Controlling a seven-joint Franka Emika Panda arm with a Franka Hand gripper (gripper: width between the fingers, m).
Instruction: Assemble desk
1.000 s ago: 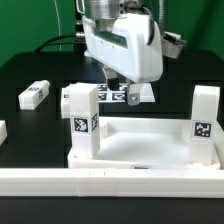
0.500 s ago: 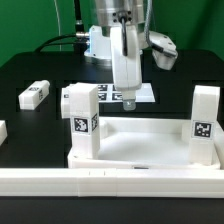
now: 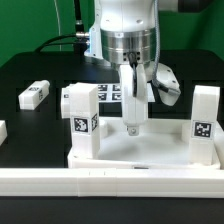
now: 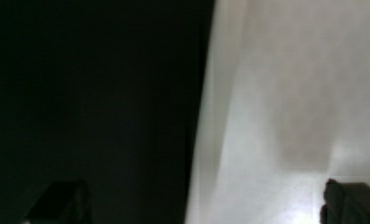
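My gripper has one finger reaching down inside the far edge of the desk tabletop and the other beyond that edge, so I need to close it now, and it would hold the desk tabletop.
The white desk tabletop (image 3: 140, 162) lies at the front of the black table. Two tagged white legs stand upright at its corners, one at the exterior view's left (image 3: 81, 120), one at the right (image 3: 205, 122). My gripper (image 3: 131, 125) hangs open, pointing straight down, with its tips low at the tabletop's far edge between the two legs. In the wrist view the tabletop (image 4: 297, 110) fills one side and the black table the other. The gripper (image 4: 203, 205) straddles that edge, dark fingertips (image 4: 351, 200) far apart, nothing held.
A loose leg (image 3: 35, 95) lies flat at the exterior view's left, and another white piece (image 3: 2, 130) shows at the left border. The marker board (image 3: 112, 93) lies behind the gripper. A long white border rail (image 3: 110, 183) runs along the front.
The gripper has turned about its vertical axis and come down and forward, from above the marker board to the tabletop's far edge. Its jaws stayed wide.
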